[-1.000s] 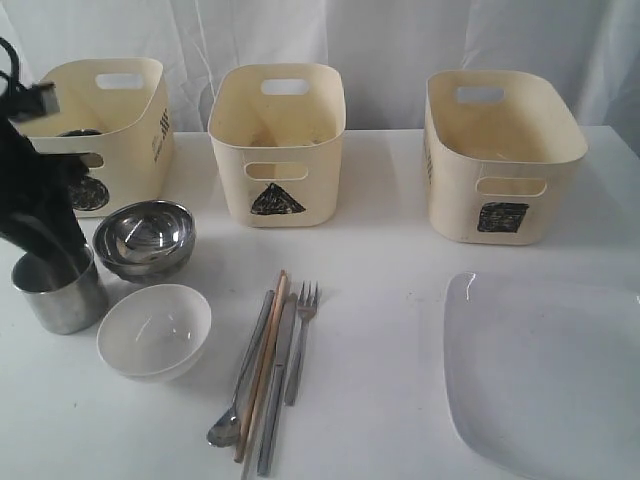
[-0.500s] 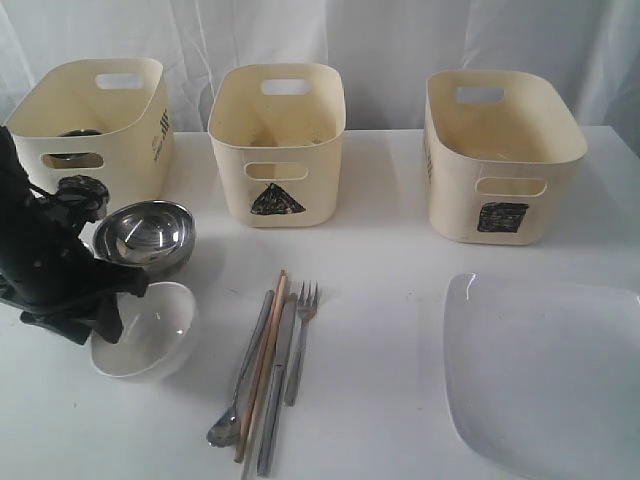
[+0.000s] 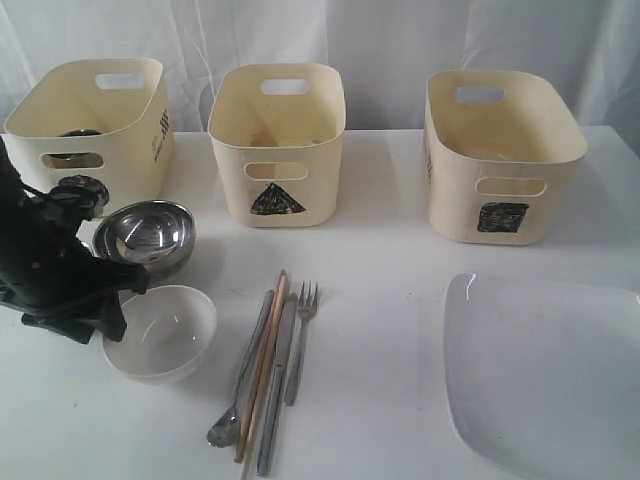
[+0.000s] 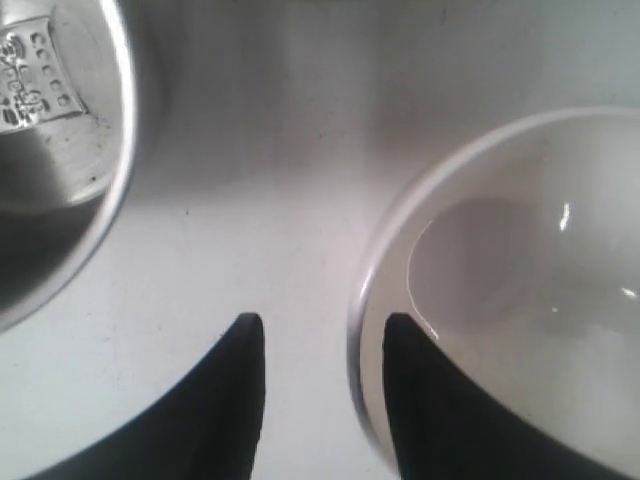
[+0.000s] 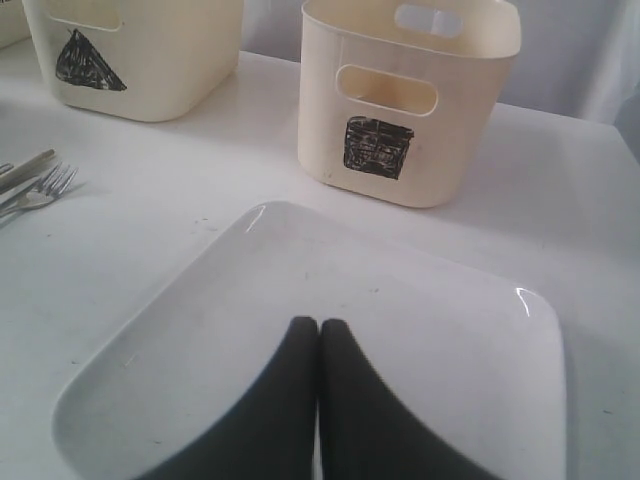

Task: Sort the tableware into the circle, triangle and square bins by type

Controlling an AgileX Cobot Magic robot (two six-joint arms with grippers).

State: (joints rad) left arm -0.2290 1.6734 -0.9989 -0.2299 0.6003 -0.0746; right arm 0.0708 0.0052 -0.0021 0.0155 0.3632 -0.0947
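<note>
I need to sort the white bowl into the circle bin [image 3: 120, 120], so next my left gripper needs to grab the bowl by its rim [image 3: 112, 345].
My left gripper [image 3: 112, 312] [image 4: 322, 325] is open, low at the left edge of the white bowl [image 3: 165, 330] [image 4: 520, 290]. One finger is inside the bowl's rim and the other outside it. The steel bowl [image 3: 145, 238] stands just behind. A dark mug rim [image 3: 80, 133] shows inside the circle bin [image 3: 120, 120]; the steel mug is beside my left fingers. Spoon [image 3: 243, 375], chopsticks [image 3: 262, 365], knife [image 3: 278, 390] and fork [image 3: 300, 335] lie side by side. My right gripper [image 5: 319, 325] is shut, empty, over the white plate [image 3: 545, 370] [image 5: 420, 300].
The triangle bin [image 3: 278, 140] [image 5: 140, 50] and the square bin [image 3: 500, 150] [image 5: 400, 110] stand along the back. The steel mug with a sticker inside [image 4: 60, 120] is close beside the left fingers. My left arm hides part of the circle mark.
The left arm dropped from the steel mug at front left to the white bowl. That mug now shows only in the left wrist view. The white bowl slid slightly right.
</note>
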